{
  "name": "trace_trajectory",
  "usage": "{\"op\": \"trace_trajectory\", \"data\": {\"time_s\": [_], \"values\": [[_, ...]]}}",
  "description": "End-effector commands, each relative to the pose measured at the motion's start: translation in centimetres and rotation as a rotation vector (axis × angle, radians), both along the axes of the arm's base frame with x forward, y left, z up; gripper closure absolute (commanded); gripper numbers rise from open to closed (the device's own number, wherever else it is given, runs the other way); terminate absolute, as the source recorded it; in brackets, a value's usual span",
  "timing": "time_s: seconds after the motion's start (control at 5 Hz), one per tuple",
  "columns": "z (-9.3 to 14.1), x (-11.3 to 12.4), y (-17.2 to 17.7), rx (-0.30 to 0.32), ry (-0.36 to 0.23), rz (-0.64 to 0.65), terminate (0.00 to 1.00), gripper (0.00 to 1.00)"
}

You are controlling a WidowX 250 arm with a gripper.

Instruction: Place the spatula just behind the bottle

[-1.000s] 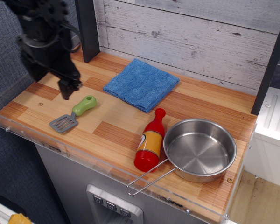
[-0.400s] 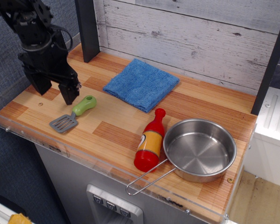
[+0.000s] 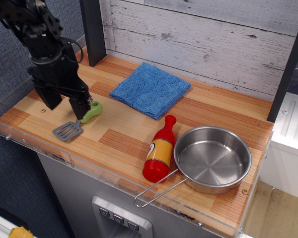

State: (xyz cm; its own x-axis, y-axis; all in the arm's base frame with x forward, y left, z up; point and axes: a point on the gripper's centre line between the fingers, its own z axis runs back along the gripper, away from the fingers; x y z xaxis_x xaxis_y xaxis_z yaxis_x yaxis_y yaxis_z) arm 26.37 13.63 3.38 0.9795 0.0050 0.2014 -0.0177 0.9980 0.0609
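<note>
I should hold the spatula by its light-green handle (image 3: 93,112) with my gripper next. Then I will put the spatula just behind the bottle (image 3: 159,150).
The spatula (image 3: 75,123) lies flat near the front left of the wooden counter, grey slotted blade toward the edge, green handle pointing back right. My black gripper (image 3: 66,104) hangs open just above it, one finger (image 3: 81,107) in front of the handle, the other finger (image 3: 49,98) to the left, nothing held. The red bottle (image 3: 159,150) with its yellow label lies on its side in the front middle, far right of the gripper.
A steel pan (image 3: 212,158) with a wire handle sits right beside the bottle. A folded blue cloth (image 3: 150,89) lies at the back middle. A dark post (image 3: 93,30) rises behind the gripper. A clear acrylic lip (image 3: 64,156) runs along the front edge.
My gripper has dropped lower and shifted a little right toward the spatula's handle, staying open. The spatula, bottle and pan have not moved.
</note>
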Motion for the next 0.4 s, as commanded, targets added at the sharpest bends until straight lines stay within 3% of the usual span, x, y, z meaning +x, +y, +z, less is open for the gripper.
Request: {"op": "trace_trajectory", "data": {"time_s": [0.0, 0.2], "values": [[-1.1, 0.0, -1.5, 0.006, 0.006, -0.028, 0.0, 0.0], [-2.1, -0.2, -1.9, -0.004, 0.028, -0.037, 0.0, 0.0]]}}
